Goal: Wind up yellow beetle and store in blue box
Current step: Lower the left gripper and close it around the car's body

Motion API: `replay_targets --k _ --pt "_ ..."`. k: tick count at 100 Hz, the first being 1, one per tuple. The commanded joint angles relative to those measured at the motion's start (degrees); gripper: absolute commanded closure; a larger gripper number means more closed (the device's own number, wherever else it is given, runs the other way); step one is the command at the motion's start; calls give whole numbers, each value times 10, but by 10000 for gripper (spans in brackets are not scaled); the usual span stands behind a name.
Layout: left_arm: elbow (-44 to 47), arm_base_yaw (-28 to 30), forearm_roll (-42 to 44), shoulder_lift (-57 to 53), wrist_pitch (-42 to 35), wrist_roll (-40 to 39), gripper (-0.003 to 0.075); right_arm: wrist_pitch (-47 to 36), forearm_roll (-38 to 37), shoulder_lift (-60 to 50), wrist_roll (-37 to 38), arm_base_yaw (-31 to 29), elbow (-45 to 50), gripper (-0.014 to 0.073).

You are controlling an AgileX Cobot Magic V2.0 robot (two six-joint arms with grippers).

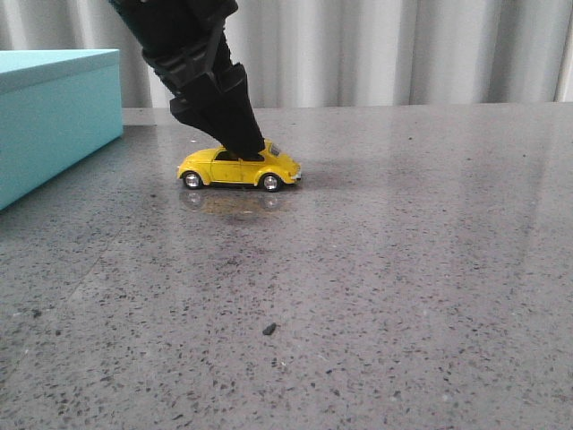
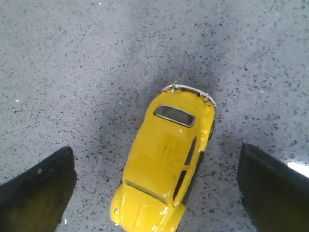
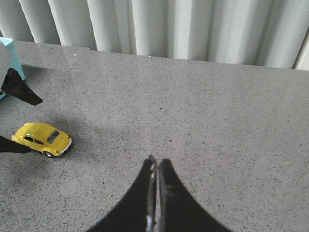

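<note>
My left gripper's fingers are still around the beetle's roof, above its lower sides, so it is too early to close on the yellow beetle before lowering.
The yellow beetle [image 1: 238, 167] stands on its wheels on the grey table, to the right of the blue box [image 1: 54, 116]. My left gripper [image 1: 243, 141] is open and reaches down over the car's roof. In the left wrist view the car [image 2: 164, 164] lies between the two dark fingers [image 2: 41, 188], with bare table showing on both sides of it, so they do not touch it. My right gripper [image 3: 157, 163] is shut and empty, well to the right of the car [image 3: 42, 138]. The right gripper is out of the front view.
The speckled grey table [image 1: 403, 269] stretches wide to the right and front of the car. A pleated grey curtain [image 1: 403, 49] hangs behind the table. A corner of the blue box [image 3: 10, 53] shows in the right wrist view. A small dark speck [image 1: 269, 329] lies near the front.
</note>
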Motion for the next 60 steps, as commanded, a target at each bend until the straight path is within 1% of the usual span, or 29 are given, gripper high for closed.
replay_targets --k 1,11,18,31,60 --pt "-21 -5 -6 -28 -7 6 94 -44 -5 1 -3 0 -14 655" --pt "-21 -5 5 -24 6 49 95 -44 -5 1 -3 0 -14 655" --pt "-21 -5 12 -18 6 64 103 -44 -5 1 -3 0 -14 655" --pt "-22 -5 41 -8 1 66 104 -44 -5 1 -3 0 -14 655" --pt "-22 -6 51 10 -12 77 104 -44 -5 1 -3 0 -14 655"
